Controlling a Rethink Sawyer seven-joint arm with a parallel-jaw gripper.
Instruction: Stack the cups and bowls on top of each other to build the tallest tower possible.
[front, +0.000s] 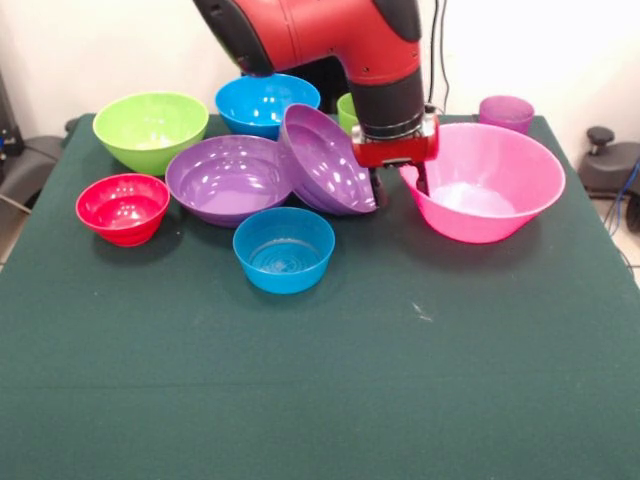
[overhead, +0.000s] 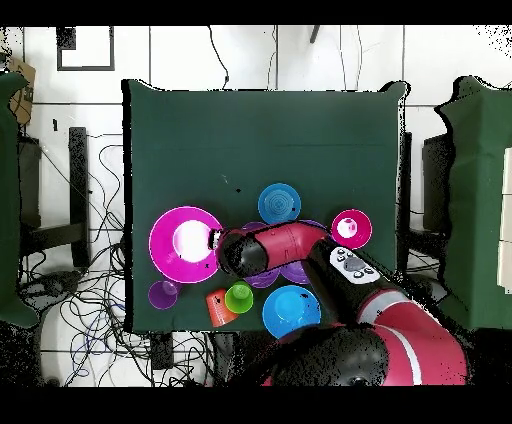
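Observation:
Next, my gripper grabs the pink bowl by its thin rim (front: 405, 173), since the bowl spreads far wider than the open fingers.
My gripper (front: 400, 183) hangs low between the tilted purple bowl (front: 325, 160) and the big pink bowl (front: 520, 190). Its fingers stand apart, one by the purple bowl's rim, one over the pink bowl's left rim. The tilted bowl leans on its side against the second purple bowl (front: 228, 178). In front stands a blue bowl (front: 284, 248), at left the red bowl (front: 122, 207) and lime green bowl (front: 150, 128), behind a second blue bowl (front: 262, 102). The green cup (front: 346, 110) peeks out behind the arm. The purple cup (front: 506, 112) stands behind the pink bowl. The orange cup (overhead: 216, 304) shows only in the overhead view.
The arm (overhead: 300, 250) covers the purple and lime bowls in the overhead view. The green cup (overhead: 238, 296) and purple cup (overhead: 163, 293) stand near the table's edge on the robot's side. The green cloth (front: 400, 380) stretches in front of the bowls.

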